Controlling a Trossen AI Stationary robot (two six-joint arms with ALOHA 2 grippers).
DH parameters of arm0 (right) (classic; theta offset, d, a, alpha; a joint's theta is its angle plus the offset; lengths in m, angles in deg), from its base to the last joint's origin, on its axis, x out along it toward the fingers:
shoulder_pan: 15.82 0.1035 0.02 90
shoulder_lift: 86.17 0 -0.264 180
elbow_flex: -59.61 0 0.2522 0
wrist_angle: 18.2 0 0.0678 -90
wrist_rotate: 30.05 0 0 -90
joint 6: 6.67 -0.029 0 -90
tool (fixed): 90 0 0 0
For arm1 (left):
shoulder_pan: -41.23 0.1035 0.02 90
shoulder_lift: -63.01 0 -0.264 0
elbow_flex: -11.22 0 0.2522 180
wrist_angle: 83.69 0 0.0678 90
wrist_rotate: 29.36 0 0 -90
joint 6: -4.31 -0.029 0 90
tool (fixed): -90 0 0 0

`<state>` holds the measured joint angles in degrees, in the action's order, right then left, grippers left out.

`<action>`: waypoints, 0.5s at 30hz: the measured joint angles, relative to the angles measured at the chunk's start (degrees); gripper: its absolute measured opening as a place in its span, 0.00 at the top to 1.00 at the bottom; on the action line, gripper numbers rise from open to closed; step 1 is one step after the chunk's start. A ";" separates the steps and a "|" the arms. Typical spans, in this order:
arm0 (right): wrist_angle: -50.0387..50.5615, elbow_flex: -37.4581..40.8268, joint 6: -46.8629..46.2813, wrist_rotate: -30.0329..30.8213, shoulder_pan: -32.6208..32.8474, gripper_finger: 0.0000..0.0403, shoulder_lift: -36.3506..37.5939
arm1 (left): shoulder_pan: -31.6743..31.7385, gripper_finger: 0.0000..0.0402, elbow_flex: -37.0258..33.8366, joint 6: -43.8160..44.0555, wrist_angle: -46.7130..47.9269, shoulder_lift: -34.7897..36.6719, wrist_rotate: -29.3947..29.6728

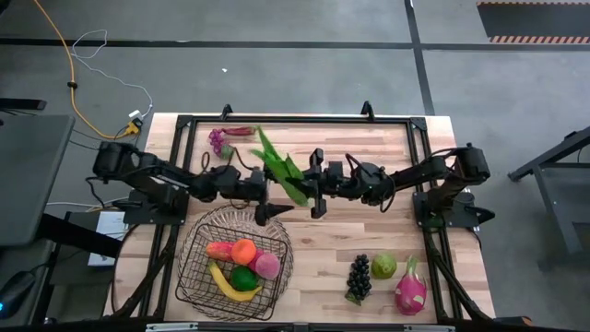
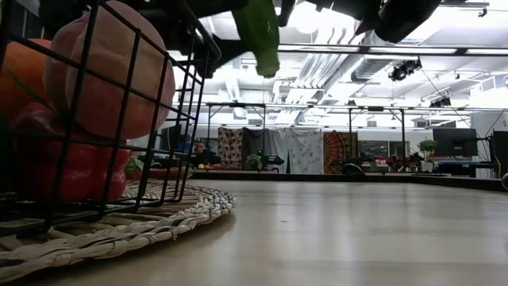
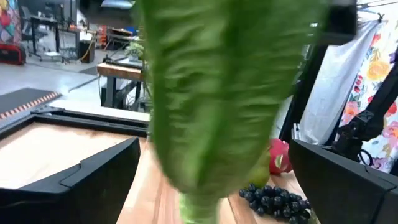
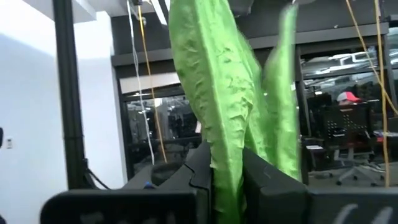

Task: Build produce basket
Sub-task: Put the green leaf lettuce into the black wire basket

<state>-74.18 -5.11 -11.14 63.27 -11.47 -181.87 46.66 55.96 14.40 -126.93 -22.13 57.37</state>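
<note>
My left gripper takes hold of the green leafy vegetable by its pale stalk end [image 1: 300,196] next, to fill the produce basket.
A long green leafy vegetable [image 1: 279,166] hangs above the table's middle, with my right gripper [image 1: 306,190] shut on it. It fills the right wrist view [image 4: 217,93], and its tip shows in the low view [image 2: 259,32]. My left gripper [image 1: 275,192] is open and level. The leaf [image 3: 211,93] hangs just ahead of and between its fingers; whether they touch it does not show. The wire basket [image 1: 189,277] stands near left on a woven mat [image 2: 119,234]. It holds a banana [image 1: 230,286], an orange [image 1: 243,251], a lime [image 1: 243,277], a peach [image 1: 267,266] and a red fruit [image 1: 218,249]. My right gripper pinches the leafy vegetable's narrow end [image 4: 225,165] between its two fingers [image 4: 202,177]. It comes from the table's right, slanting a little upward. The leaves spread out beyond the fingertips toward the far left, lifted clear of the table.
Dark grapes [image 1: 359,277], a green pear [image 1: 384,266] and a pink dragon fruit [image 1: 411,288] lie near right. Purple grapes [image 1: 218,139] and a red item [image 1: 240,132] lie far left. A black frame [image 1: 295,120] runs around the tabletop.
</note>
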 joint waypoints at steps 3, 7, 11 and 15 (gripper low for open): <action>-0.04 0.00 0.39 -0.04 0.46 0.94 0.00 | -0.19 0.01 1.96 0.74 0.03 -2.36 -0.51; 0.01 0.00 0.42 -0.05 0.64 0.94 0.00 | -1.22 0.01 3.97 0.73 0.15 -4.30 -1.62; 0.03 0.00 0.42 -0.03 0.64 0.94 0.00 | -2.12 0.01 4.42 -0.12 0.10 -4.33 -1.61; 0.01 0.00 0.42 -0.01 0.64 0.94 0.00 | -2.22 0.04 4.42 -0.16 0.01 -4.05 -1.38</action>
<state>-74.18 -5.11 -10.72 63.27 -10.82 -181.87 44.43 60.38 14.24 -126.92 -26.18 55.99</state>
